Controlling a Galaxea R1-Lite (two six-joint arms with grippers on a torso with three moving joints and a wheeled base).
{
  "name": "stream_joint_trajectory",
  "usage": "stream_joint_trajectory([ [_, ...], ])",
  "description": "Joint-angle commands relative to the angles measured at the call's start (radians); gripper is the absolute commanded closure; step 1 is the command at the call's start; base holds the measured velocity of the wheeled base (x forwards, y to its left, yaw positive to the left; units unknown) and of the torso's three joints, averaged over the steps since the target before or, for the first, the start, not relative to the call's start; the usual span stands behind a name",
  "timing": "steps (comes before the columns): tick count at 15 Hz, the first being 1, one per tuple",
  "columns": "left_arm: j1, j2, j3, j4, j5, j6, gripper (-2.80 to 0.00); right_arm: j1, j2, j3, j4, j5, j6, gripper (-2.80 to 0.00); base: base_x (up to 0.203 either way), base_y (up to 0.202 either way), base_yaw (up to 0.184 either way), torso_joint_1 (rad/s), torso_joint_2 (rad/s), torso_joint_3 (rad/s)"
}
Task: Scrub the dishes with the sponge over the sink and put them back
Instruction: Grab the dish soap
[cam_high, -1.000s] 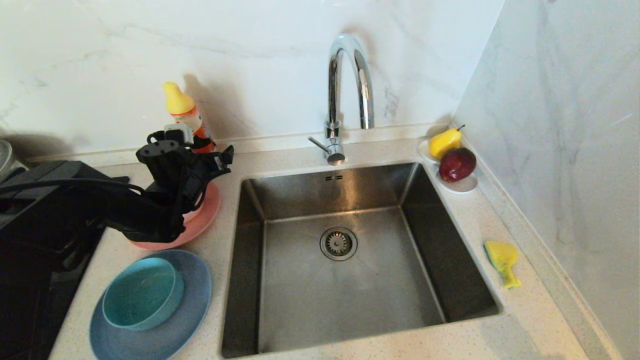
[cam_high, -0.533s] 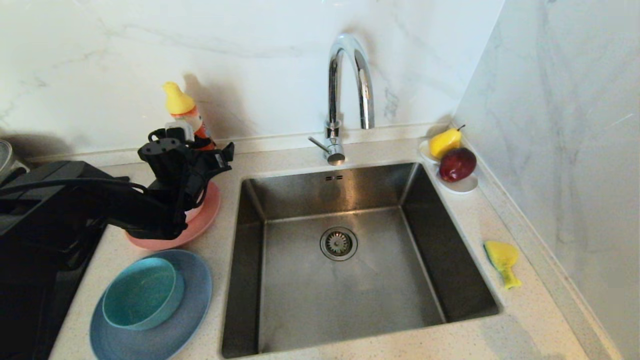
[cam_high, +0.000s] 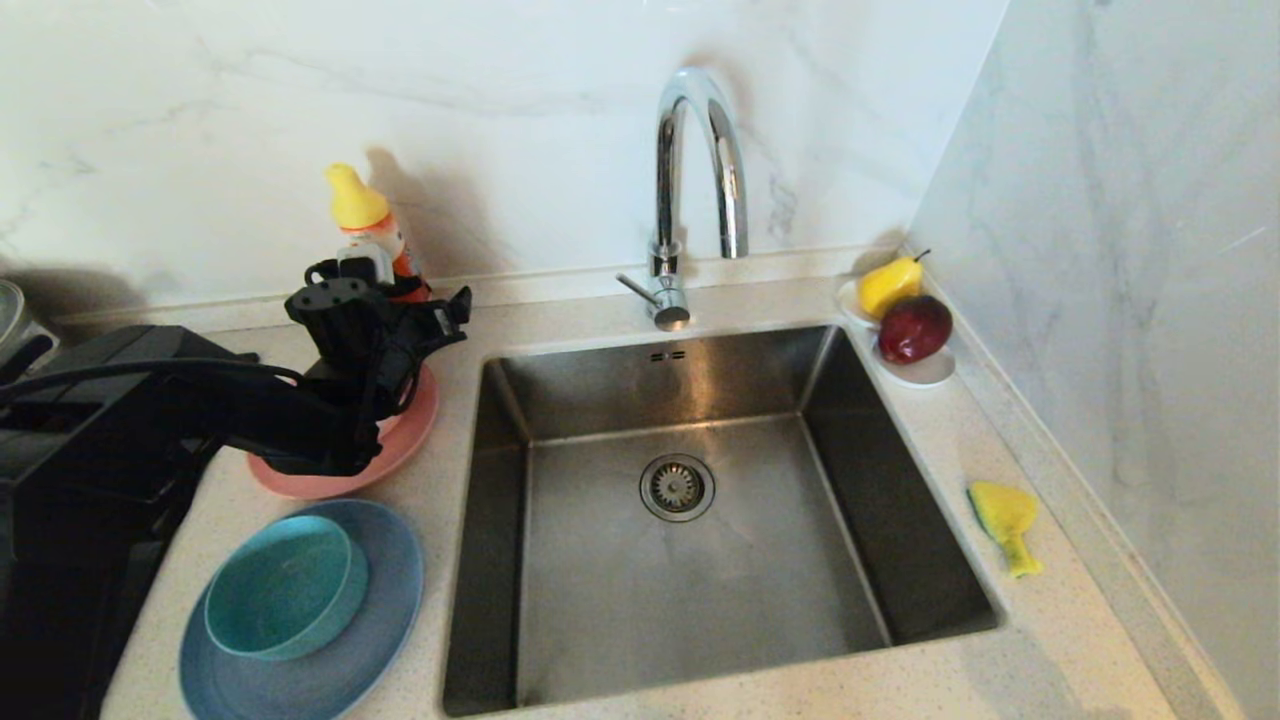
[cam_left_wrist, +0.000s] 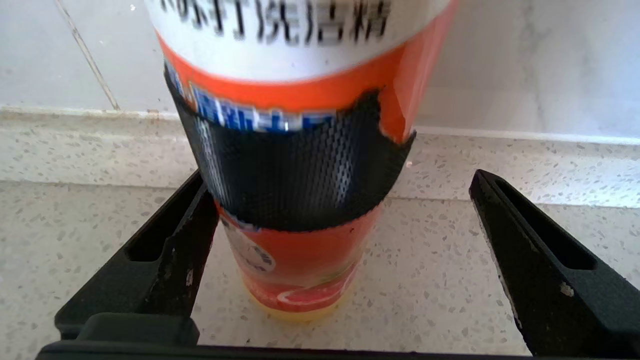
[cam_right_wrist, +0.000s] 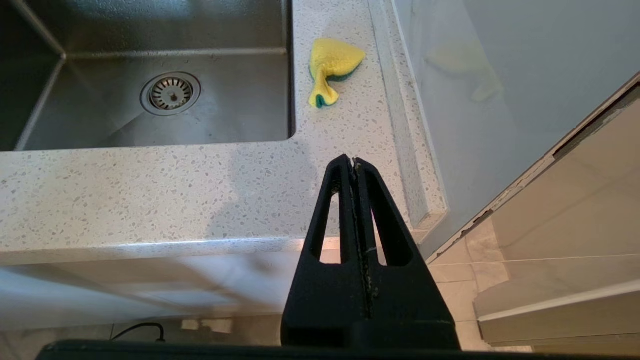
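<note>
The detergent bottle is ready for my left gripper to close on. My fingers reach past the bottle's black band (cam_left_wrist: 300, 174) on both sides in the left wrist view, so they would hold the bottle now.
The dishes stand left of the sink (cam_high: 680, 580): a salmon-pink plate (cam_high: 405, 440) partly under my left arm, and a teal bowl (cam_high: 285, 585) on a light blue plate (cam_high: 385, 620) nearer the front. The yellow sponge (cam_high: 1005, 520) lies crumpled on the counter right of the sink, also in the right wrist view (cam_right_wrist: 332, 65). My left gripper (cam_high: 400, 305) is open behind the pink plate, and an orange detergent bottle (cam_left_wrist: 300, 150) stands between its fingers (cam_left_wrist: 170, 240), close to one of them. My right gripper (cam_right_wrist: 353, 161) is shut and empty, off the counter's front edge.
The detergent bottle (cam_high: 370, 230) has a yellow cap and stands against the back wall. A chrome tap (cam_high: 690, 180) arches over the sink. Two white saucers (cam_high: 930, 372) at the back right hold a pear (cam_high: 888, 285) and a red apple (cam_high: 915, 328). A wall runs along the right.
My left arm has edged a little toward the detergent bottle, its fingers still open. Dishes and sponge have not moved.
</note>
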Motion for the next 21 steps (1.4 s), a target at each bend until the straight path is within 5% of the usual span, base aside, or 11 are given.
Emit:
stream_joint_trajectory([
  [1,0.002,0.003,-0.012,-0.002,0.001,0.0,-2.8,0.0,-0.001,0.0,0.0,0.001,0.0,0.0,0.0,0.0,0.0,0.0,0.0,0.0],
  [9,0.003,0.001,-0.038,0.021,0.007,-0.003,-2.8,0.0,-0.001,0.0,0.0,0.001,0.0,0.0,0.0,0.0,0.0,0.0,0.0,0.0],
  [10,0.003,0.002,-0.04,0.026,0.029,-0.002,0.0,0.0,-0.001,0.0,0.0,0.001,0.0,0.0,0.0,0.0,0.0,0.0,0.0,0.0],
  [21,0.008,-0.034,-0.024,0.03,0.035,-0.003,0.0,0.0,-0.001,0.0,0.0,0.0,0.0,0.0,0.0,0.0,0.0,0.0,0.0,0.0],
])
